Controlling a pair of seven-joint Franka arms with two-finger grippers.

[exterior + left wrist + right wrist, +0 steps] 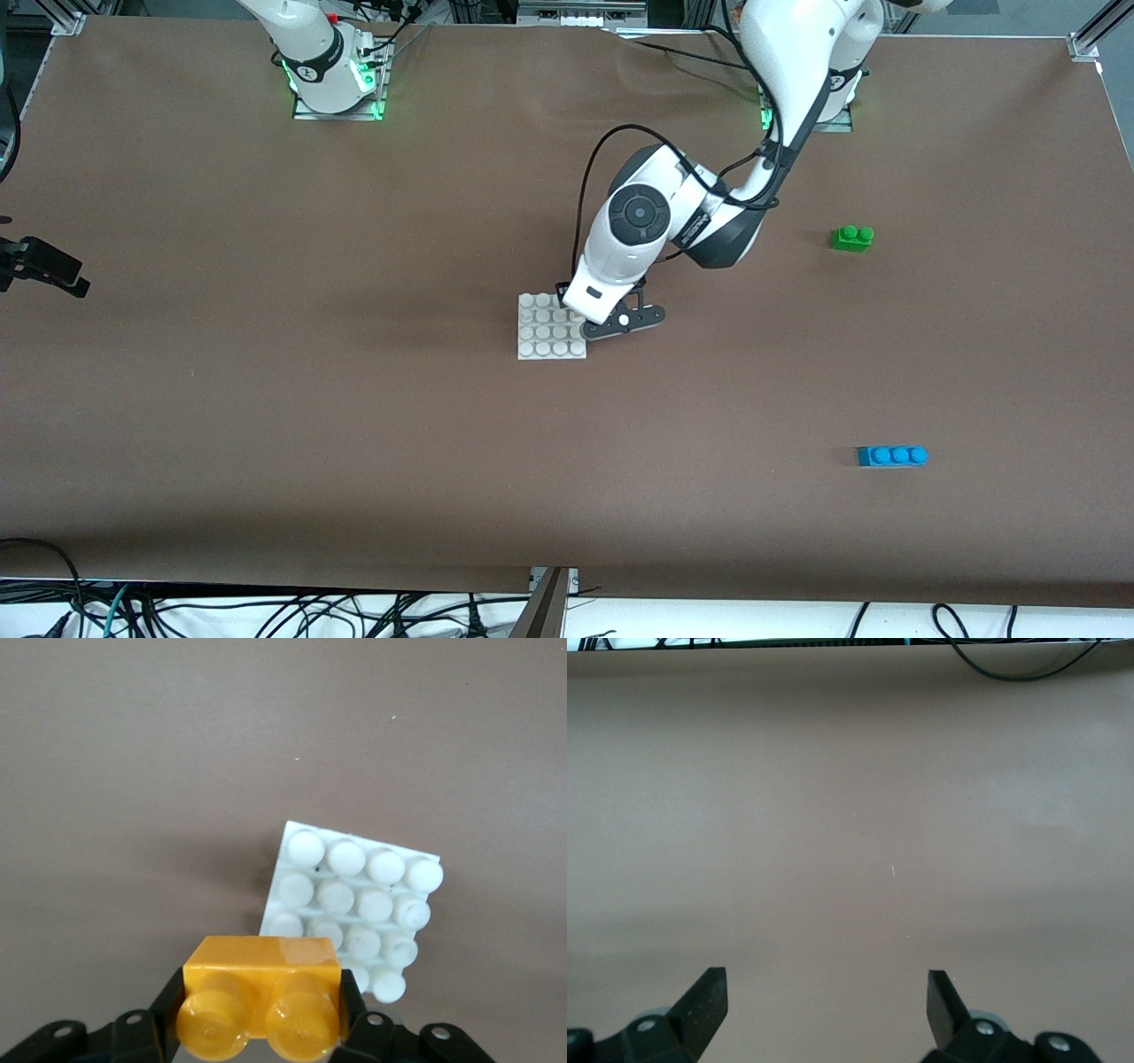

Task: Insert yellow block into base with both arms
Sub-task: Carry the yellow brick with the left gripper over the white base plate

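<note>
I should keep holding the yellow block with my left gripper, and move it about 7 cm across, farther over the white base, and about 8 cm down before letting go. The yellow block is above the white base's near edge in the left wrist view.
My left gripper (617, 322) hangs low over the edge of the base (540, 338) toward the left arm's end. The base is a white square plate with a 4x4 stud grid. In the left wrist view my left gripper (261, 1003) is shut on the yellow block (262, 992), one black finger on each end and its two studs facing the camera. The base (354, 895) lies just under and past the block. The block is hidden by the wrist in the front view. My right gripper (827, 992) is open and empty over bare table, and it is partly out of the front view.
A green two-stud brick (852, 237) lies toward the left arm's end. A longer blue three-stud brick (892, 455) lies nearer the front camera at that end. My right gripper (40, 266) sticks in at the right arm's end. Cables (1019, 665) run past the table edge.
</note>
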